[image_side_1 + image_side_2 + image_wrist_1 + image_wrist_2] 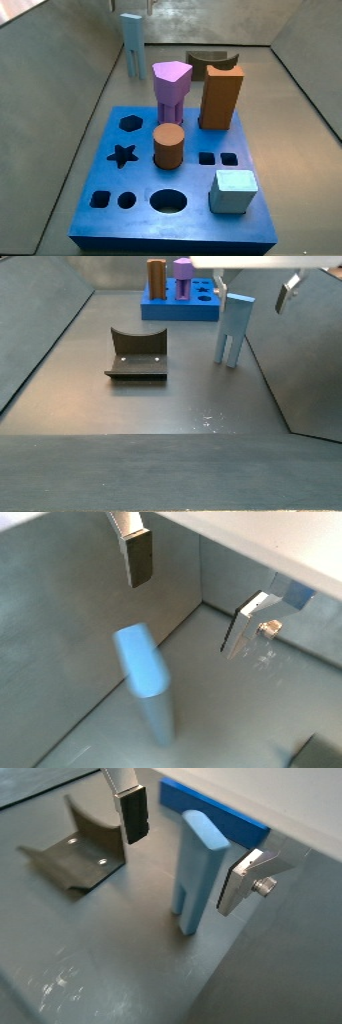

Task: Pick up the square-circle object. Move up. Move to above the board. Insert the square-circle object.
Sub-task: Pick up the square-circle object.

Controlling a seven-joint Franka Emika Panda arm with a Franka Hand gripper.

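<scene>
The legs of the square-circle object need to fit into the board's holes, so the robot's gripper should grab the object by its upper part [131,28] [136,649] next.
The square-circle object [201,868] is a tall pale blue-grey post standing upright on the grey floor; it shows in both wrist views [144,672] and both side views [132,45] [235,328]. My gripper [187,848] is open just above it, with its top between the two spread fingers [131,816] and touching neither. In a side view the gripper [254,291] hangs at the post's top. The board [134,205] is a bright blue slab with cut-out holes, apart from the post, and shows behind it in a wrist view [227,816].
On the board stand a purple post [170,90], a brown block [221,95], a brown cylinder [167,145] and a pale cyan cube [233,190]. The dark fixture [136,354] stands on the floor beside the post. Grey walls enclose the floor.
</scene>
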